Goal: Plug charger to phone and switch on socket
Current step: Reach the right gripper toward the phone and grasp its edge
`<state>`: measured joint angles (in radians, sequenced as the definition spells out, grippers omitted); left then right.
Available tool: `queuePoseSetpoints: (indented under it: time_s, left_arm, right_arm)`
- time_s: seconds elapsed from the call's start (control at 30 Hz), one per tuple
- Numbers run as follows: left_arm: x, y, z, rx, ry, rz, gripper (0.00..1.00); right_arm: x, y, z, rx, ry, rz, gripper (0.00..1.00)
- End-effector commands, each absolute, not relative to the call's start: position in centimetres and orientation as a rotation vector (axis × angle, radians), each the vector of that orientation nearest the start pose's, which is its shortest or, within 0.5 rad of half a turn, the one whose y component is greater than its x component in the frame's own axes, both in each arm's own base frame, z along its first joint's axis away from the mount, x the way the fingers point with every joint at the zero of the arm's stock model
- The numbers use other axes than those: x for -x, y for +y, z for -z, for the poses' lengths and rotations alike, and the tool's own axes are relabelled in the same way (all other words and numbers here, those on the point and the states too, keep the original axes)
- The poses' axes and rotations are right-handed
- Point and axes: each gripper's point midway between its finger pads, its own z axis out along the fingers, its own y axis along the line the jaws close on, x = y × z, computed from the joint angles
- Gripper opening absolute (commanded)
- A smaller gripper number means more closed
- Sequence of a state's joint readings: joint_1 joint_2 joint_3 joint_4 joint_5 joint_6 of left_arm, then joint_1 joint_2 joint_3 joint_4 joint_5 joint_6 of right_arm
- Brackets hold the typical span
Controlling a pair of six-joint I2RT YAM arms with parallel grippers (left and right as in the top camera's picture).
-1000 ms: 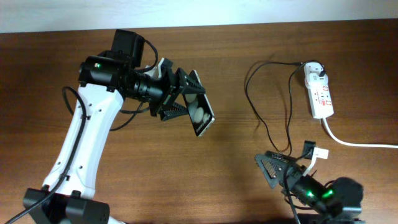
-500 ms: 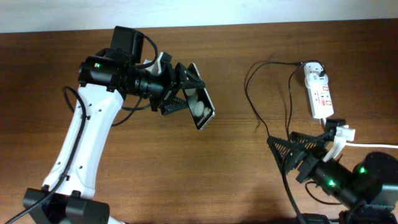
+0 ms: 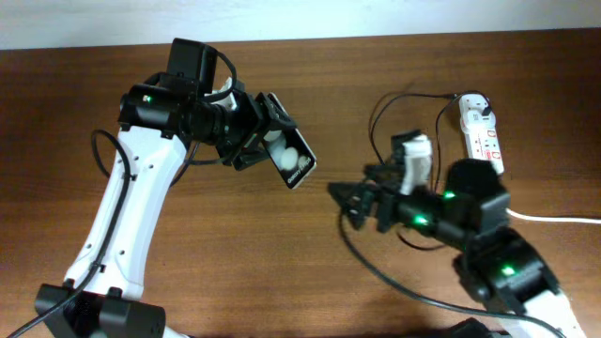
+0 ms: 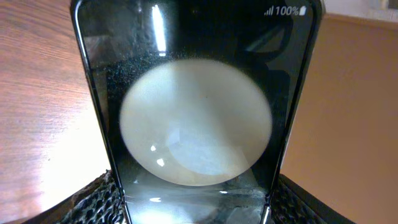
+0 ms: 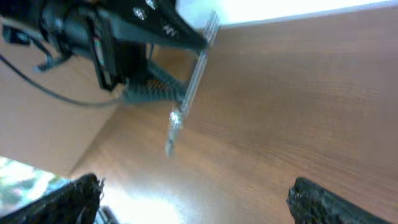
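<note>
The phone needs to be held edge-on by its loose end in the robot's right gripper next, so the left gripper stays free to release and grip again for plugging in the charger.
My left gripper (image 3: 268, 136) is shut on the phone (image 3: 292, 160), a black slab with white round patches, and holds it tilted above the table at centre left. The phone's face (image 4: 196, 118) fills the left wrist view, clamped at its lower edges by both fingers (image 4: 93, 199). My right gripper (image 3: 343, 202) is open and empty, its tips a short way right of the phone. The right wrist view shows the phone edge-on (image 5: 189, 87) ahead of the wide jaws (image 5: 199, 205). The charger cable (image 3: 377, 141) loops from its plug head (image 3: 481, 103) in the white socket (image 3: 484, 131). Its tip is hidden.
The socket's thick white cord (image 3: 549, 218) runs off the right edge. A thin black cable (image 3: 394, 286) curves along the table under the right arm. The brown table (image 3: 235, 253) ends at a white wall behind.
My right arm has swung from the front right up and left, ending close to the phone. My left gripper has turned the phone slightly.
</note>
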<state>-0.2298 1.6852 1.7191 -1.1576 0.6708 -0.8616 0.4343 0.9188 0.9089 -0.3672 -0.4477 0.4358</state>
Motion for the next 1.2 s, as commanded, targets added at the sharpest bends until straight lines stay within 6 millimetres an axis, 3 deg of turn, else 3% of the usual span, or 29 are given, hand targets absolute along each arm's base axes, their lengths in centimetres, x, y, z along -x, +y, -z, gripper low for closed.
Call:
queuePoseSetpoints:
  time_s: [0.0,0.1,0.3,0.43,0.67,1.17]
  left_arm:
    - [-35.6,-18.8,-26.5,0.796,2.752,1.191,0.59]
    - [-35.9,-18.9,-26.7,0.826,2.737,1.203,0.59]
    - [-35.8,-19.0,-26.8,0.82,2.74,1.223,0.59]
    - [-35.8,-19.0,-26.8,0.819,2.74,1.223,0.6]
    - [-35.8,-19.0,-26.8,0.821,2.738,1.216,0.6]
    - [-35.8,-19.0,-26.8,0.821,2.738,1.217,0.61]
  right_arm:
    - [-27.8,21.9,-29.1,0.292,2.006,-0.85,0.99]
    - [-28.7,24.8,-28.5,0.321,1.987,-0.868,0.99]
    - [-32.0,27.6,-27.0,0.156,1.994,-1.0,0.99]
    - [-33.3,28.6,-26.6,0.141,1.967,-1.027,0.81]
    - [-33.6,28.8,-26.1,0.091,1.985,-1.058,0.52]
    - [-32.8,29.5,-26.4,-0.032,2.028,-1.22,0.29]
